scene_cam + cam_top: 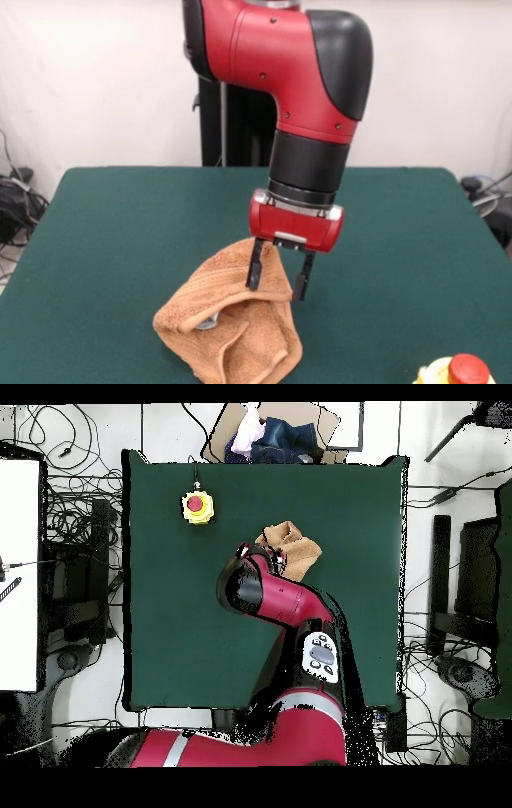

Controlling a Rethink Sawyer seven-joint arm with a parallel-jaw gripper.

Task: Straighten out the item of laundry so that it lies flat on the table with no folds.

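Note:
My gripper grabs the towel by its raised peak next, since it lies bunched in a heap with folds curling at the heap's bottom.
The orange-tan towel lies bunched in a heap on the green table, toward its near side. One part is drawn up into a peak, and folds and a hemmed edge curl at the bottom. My gripper hangs at a slant over that peak. Its two black fingers stand apart, with the towel's top between and behind them. In the overhead view the towel shows as a crumpled lump beside the arm's wrist, and the arm hides the gripper itself. The table is far wider than the heap.
A yellow box with a red button sits at the table's near right edge; from above the button box is left of the towel. Cables and stands surround the table. Clothes lie in a cardboard box beyond the table's edge.

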